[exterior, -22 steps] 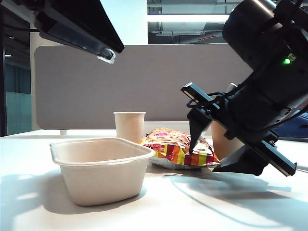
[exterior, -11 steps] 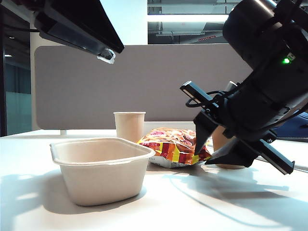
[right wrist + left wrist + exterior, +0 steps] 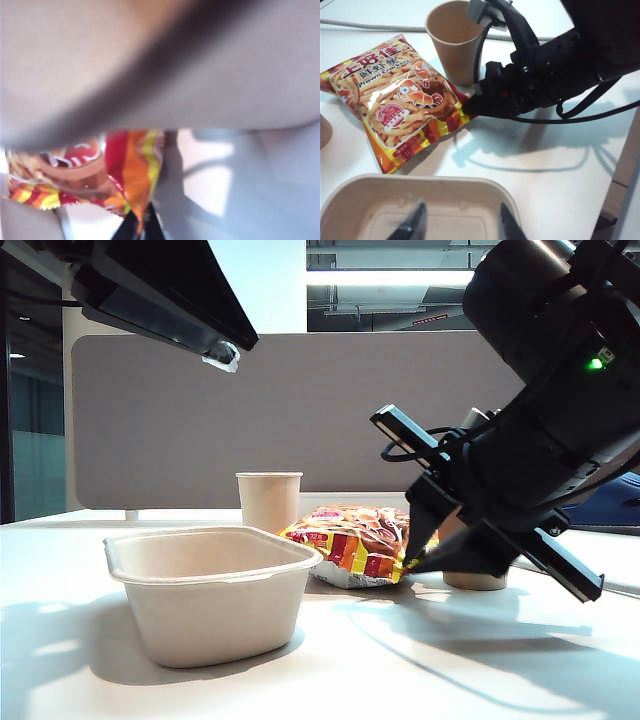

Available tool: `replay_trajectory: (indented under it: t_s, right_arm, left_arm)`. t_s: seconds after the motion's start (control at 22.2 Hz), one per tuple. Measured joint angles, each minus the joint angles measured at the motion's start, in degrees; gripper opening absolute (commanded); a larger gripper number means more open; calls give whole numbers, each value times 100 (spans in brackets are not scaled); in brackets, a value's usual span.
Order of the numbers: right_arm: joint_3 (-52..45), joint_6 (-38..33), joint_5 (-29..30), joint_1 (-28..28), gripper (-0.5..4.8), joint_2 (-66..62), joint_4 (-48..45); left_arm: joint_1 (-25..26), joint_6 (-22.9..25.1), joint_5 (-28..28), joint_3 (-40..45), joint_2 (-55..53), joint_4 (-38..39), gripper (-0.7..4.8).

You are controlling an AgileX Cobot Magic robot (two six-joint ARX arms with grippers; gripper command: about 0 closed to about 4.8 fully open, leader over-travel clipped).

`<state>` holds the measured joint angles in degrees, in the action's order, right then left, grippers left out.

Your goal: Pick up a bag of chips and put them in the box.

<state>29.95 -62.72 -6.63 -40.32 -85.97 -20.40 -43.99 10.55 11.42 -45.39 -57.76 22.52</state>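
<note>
The right gripper grips the bag by the loose end of its flat striped edge (image 3: pixel 296 533) (image 3: pixel 391 162), since the bag's filled middle bulges wide.
The bag of chips (image 3: pixel 345 540) lies on the white table behind the box (image 3: pixel 210 615), beside a paper cup. My right gripper (image 3: pixel 411 562) reaches down from the right and is shut on the bag's striped edge. In the right wrist view the orange seam (image 3: pixel 135 185) runs between the dark fingers of the right gripper (image 3: pixel 142 229). The left wrist view looks down on the bag of chips (image 3: pixel 395 100) with the right gripper (image 3: pixel 468 106) pinching its corner. My left gripper (image 3: pixel 461 216) hangs open over the box (image 3: pixel 420 181), holding nothing. The left arm (image 3: pixel 160 295) sits high at the upper left.
A tan paper cup (image 3: pixel 268 502) stands behind the box, and another cup (image 3: pixel 476 578) is mostly hidden by the right arm. The left wrist view shows one paper cup (image 3: pixel 454 40) next to the bag and a cable (image 3: pixel 370 23) beyond it. A grey partition (image 3: pixel 300 420) closes the back.
My right gripper has closed from open onto the bag's edge. The bag has shifted slightly left and its gripped end has lifted a little. The left arm has not moved.
</note>
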Motion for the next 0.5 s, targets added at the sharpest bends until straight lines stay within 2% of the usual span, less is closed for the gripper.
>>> replay_trajectory:
  t_s: [0.5]
  right_arm:
    - [-2,105,501,0,-1,0,-723]
  left_arm:
    - [0,0,-2,0,0,0,184]
